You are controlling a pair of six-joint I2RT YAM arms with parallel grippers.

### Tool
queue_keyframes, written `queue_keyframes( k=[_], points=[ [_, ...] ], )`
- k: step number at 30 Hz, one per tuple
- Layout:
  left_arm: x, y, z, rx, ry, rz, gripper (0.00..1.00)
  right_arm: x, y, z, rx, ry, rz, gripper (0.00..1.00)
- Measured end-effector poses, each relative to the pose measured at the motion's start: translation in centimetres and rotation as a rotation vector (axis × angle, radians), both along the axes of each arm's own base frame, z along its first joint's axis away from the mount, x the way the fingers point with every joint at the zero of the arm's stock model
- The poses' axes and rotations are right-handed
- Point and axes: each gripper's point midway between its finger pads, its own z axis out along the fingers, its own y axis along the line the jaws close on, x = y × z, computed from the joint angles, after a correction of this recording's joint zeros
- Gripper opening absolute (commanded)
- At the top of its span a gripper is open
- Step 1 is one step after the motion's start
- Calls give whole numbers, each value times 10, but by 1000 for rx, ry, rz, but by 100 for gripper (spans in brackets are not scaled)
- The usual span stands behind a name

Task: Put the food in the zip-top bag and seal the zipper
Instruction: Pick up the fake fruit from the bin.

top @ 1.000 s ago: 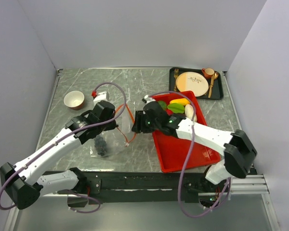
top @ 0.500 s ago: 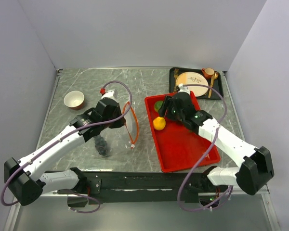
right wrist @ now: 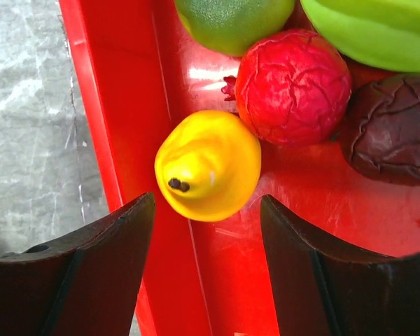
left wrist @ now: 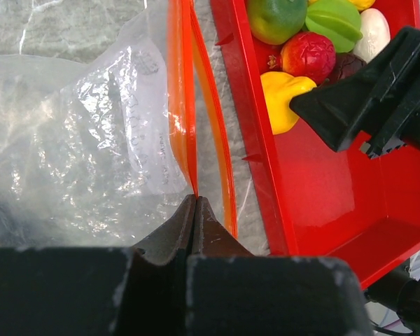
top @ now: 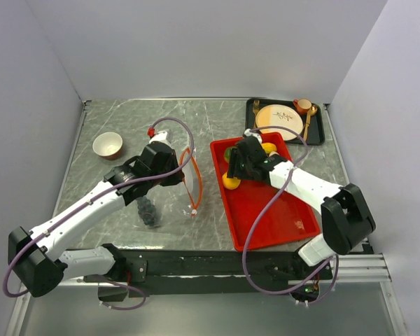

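Observation:
My right gripper grabs the yellow pear-shaped food by its narrow stem end [top: 231, 183] next, leaving its wide body free to enter the open bag [top: 164, 199] first.
My left gripper [left wrist: 194, 199] is shut on the orange-red zipper [left wrist: 182, 91] and holds up one edge of the clear zip-top bag [top: 164, 199]. The bag's mouth stands open towards the red tray [top: 266, 210]. Dark grapes [top: 148, 211] lie inside the bag. My right gripper [right wrist: 206, 203] hangs open over the tray's left side. A yellow pear-shaped food piece [right wrist: 208, 164] lies just ahead of its fingertips, untouched. Behind the pear lie a red fruit [right wrist: 292, 87], green pieces [right wrist: 234, 21] and a dark brown one [right wrist: 392, 129].
A white bowl [top: 107, 145] stands at the back left. A black tray [top: 320, 133] with a cream plate [top: 278, 120], gold cutlery and a small cup [top: 302, 106] sits at the back right. Grey walls close in both sides.
My right arm has drawn back from the bag's mouth to the red tray and come down over the yellow piece, its jaws wider. My left gripper has kept its hold on the zipper.

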Motion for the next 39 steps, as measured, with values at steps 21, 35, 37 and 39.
queue_keyframes(
  k=[21, 35, 37, 39],
  points=[
    [2, -1, -6, 14, 12, 2, 1, 15, 14, -12, -3, 30, 37, 60],
    [1, 0, -6, 15, 11, 4, 1, 16, 10, -14, -23, 29, 35, 7],
    [1, 0, -6, 15, 11, 4, 1, 15, 10, -14, -24, 29, 37, 0],
    [0, 1, -7, 15, 12, 4, 1, 15, 10, -14, -25, 29, 39, 0]
  ],
)
